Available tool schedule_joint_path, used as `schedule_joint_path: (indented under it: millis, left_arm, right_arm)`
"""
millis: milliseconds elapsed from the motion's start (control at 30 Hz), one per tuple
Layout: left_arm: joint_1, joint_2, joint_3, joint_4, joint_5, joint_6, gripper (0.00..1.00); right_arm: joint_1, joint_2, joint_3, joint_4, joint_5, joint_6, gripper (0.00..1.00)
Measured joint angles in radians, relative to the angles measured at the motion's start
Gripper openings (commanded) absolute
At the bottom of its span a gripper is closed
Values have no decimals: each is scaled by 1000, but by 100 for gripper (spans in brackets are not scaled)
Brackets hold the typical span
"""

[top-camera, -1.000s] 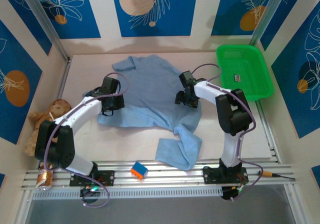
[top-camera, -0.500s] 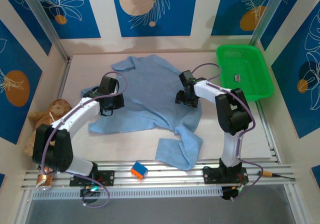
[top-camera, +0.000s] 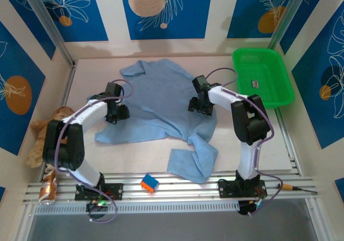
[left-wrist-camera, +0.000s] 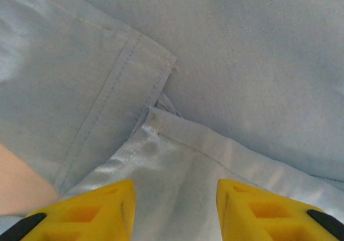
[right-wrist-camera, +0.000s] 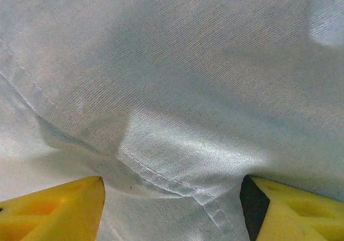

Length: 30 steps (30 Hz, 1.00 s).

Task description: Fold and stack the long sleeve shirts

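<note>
Next, my left gripper grabs the light blue shirt's hemmed layer (top-camera: 121,119) (left-wrist-camera: 173,163) beside the stitched corner and draws it out flat for folding.
The light blue long sleeve shirt (top-camera: 161,98) lies spread and rumpled across the middle of the table, one sleeve trailing toward the front edge. My left gripper (top-camera: 115,113) sits low over the shirt's left part. In the left wrist view its yellow fingers (left-wrist-camera: 91,208) stand apart over a hemmed layer of the shirt (left-wrist-camera: 242,63), gripping nothing. My right gripper (top-camera: 198,106) rests on the shirt's right side. Its wrist view has the gripper (right-wrist-camera: 172,208) open, with a stitched fold of the shirt (right-wrist-camera: 188,63) bulging between the fingertips.
A green plastic basket (top-camera: 279,85) stands at the back right. A teddy bear (top-camera: 40,139) lies against the left wall, with a can (top-camera: 49,190) near the front left corner. An orange and blue block (top-camera: 149,183) sits on the front rail.
The shirt's left flap, bunched under the left gripper a second ago, now lies spread toward the front left. The left gripper has shifted slightly left. The right arm has not moved.
</note>
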State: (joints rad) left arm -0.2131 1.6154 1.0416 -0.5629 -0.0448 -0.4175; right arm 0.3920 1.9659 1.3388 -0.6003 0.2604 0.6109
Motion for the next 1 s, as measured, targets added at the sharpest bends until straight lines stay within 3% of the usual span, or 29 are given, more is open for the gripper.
schedule_joint_path:
  millis: [567,633,867,1000]
  left_arm:
    - [21,132,97,1,-46,80,43]
    - [21,146,100,2,-46,83,39]
    - [21,154,100,1,-42,93,8]
    - [21,136,95,1,-42,102,2]
  right_arm:
    - [10,9,15,-14,0,-7,68]
    - [12,10,15,-15,0,-7,68]
    - [19,17,27,-22,1,-6,68]
    - [26,37,57,-33,5,-6,68]
